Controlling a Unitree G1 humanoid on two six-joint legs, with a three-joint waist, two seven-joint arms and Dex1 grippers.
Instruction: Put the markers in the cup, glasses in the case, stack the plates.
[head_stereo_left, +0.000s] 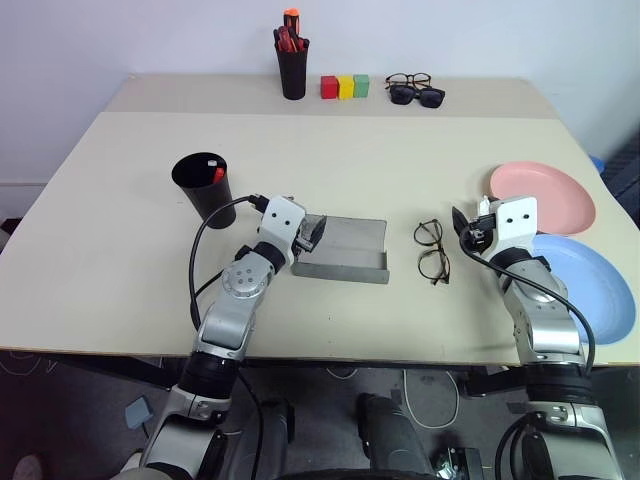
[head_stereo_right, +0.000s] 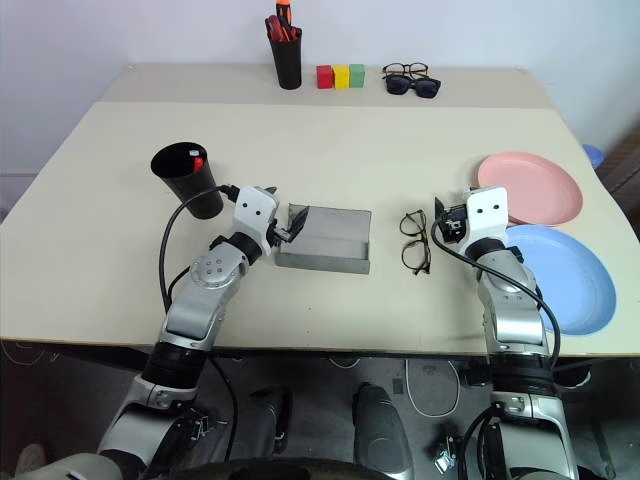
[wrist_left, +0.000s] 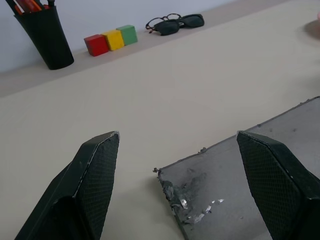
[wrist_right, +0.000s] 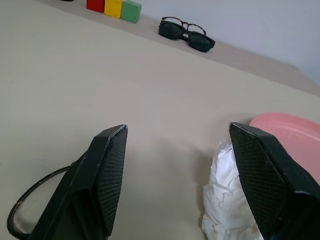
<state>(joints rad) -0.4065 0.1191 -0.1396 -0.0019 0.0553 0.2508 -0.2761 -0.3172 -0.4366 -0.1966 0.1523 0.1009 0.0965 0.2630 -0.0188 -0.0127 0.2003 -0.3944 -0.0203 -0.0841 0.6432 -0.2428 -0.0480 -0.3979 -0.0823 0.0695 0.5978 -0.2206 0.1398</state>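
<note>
My left gripper pinches the case by the thin edge of its scuffed end next, since the case's open panel spreads wider than my fingers' span.
The black cup stands left of centre with the markers inside, a red tip and a white end showing at its rim. To its right the grey case lies open. My left gripper is open and empty at the case's far-left corner. The tortoiseshell-framed glasses lie on the table right of the case. My right gripper hangs open and empty just right of them. The pink plate and the blue plate sit side by side at the right edge.
Along the back edge stand a black pen holder with red and orange pens, three coloured blocks, and black sunglasses with dark-framed spectacles. A crumpled white paper lies by my right gripper's fingers.
</note>
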